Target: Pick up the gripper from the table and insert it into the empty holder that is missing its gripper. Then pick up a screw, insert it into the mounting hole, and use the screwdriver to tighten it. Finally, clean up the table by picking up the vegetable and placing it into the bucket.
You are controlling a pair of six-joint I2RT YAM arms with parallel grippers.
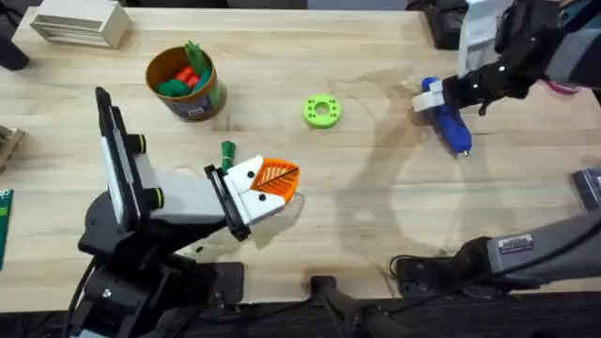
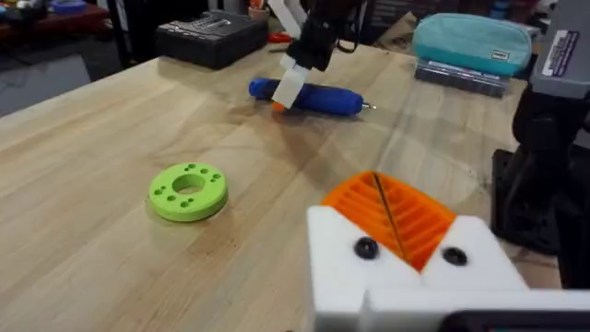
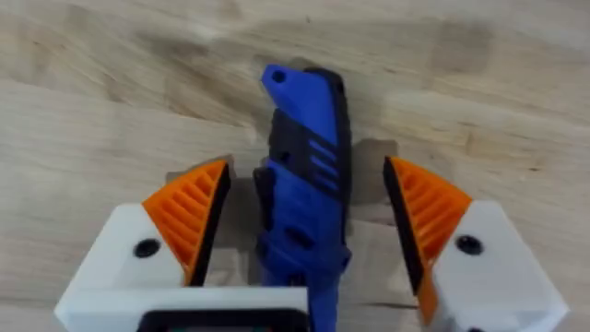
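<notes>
The screwdriver lies long on the tabletop with its thin tip (image 1: 466, 153) at one end, so I need to grab it next with my right gripper by the thick handle's middle (image 1: 446, 117).
The blue screwdriver (image 1: 453, 130) (image 3: 304, 203) lies flat on the table at the right. My right gripper (image 1: 430, 94) (image 3: 306, 171) is open and straddles its handle, an orange pad on each side. My left gripper (image 1: 282, 174) (image 2: 378, 184) hovers over the table's middle, shut on nothing; both its white fingers carry orange pads and a dark screw head. The dark green vegetable (image 1: 227, 150) lies on the table just behind the left gripper. The bucket (image 1: 192, 101) stands at the back left, holding orange-red and green toy vegetables. A loose gripper piece and an empty holder are out of view.
A lime-green ring disc (image 1: 321, 111) (image 2: 188, 191) sits mid-table between the two arms. A slatted wooden box (image 1: 80, 23) stands at the back left corner. A black case (image 2: 212, 37) and a teal pouch (image 2: 472, 41) lie along the right side.
</notes>
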